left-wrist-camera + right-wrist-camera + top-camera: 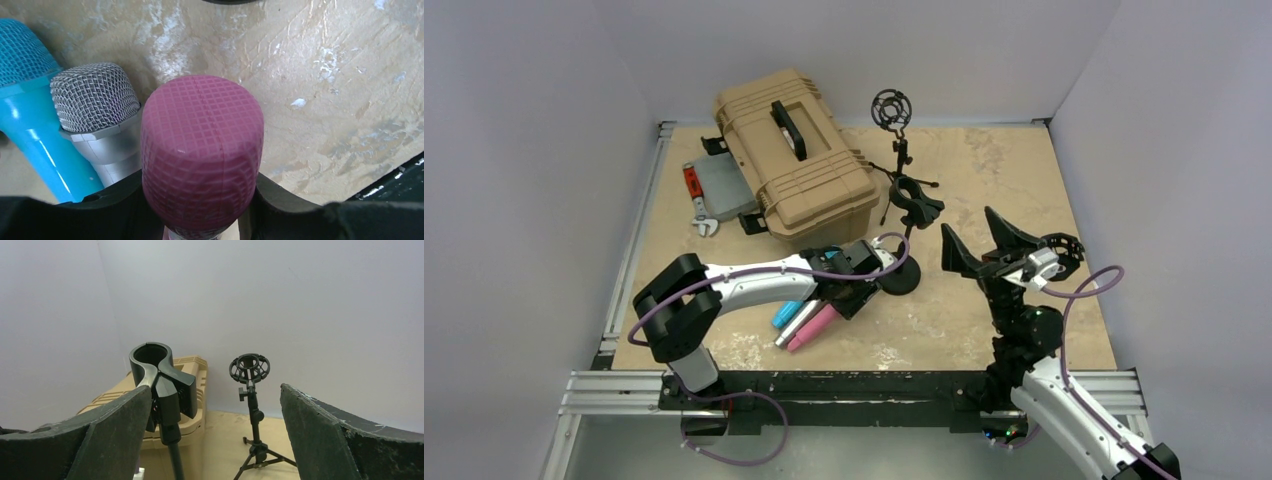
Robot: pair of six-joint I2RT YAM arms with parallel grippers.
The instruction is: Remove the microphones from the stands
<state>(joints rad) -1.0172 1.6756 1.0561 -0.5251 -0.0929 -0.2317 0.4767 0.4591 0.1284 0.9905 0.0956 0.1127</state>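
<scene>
The microphone lies low along the flat, open table beside the silver one and would stay there, so it is time for my left gripper to release the pink microphone now.
The black microphone stand stands mid-table on a round base; its clip is empty. A pink microphone lies low at the table beside a silver one and a blue one. My left gripper is shut on the pink microphone's handle, just below its head, with one jaw against each side of it. My right gripper is open and empty, raised just right of the stand. In the right wrist view the clip shows by its left finger.
A tan hard case sits at the back left, with a grey tray and a wrench beside it. A small tripod with an empty shock mount stands behind the stand. White walls enclose the table on three sides.
</scene>
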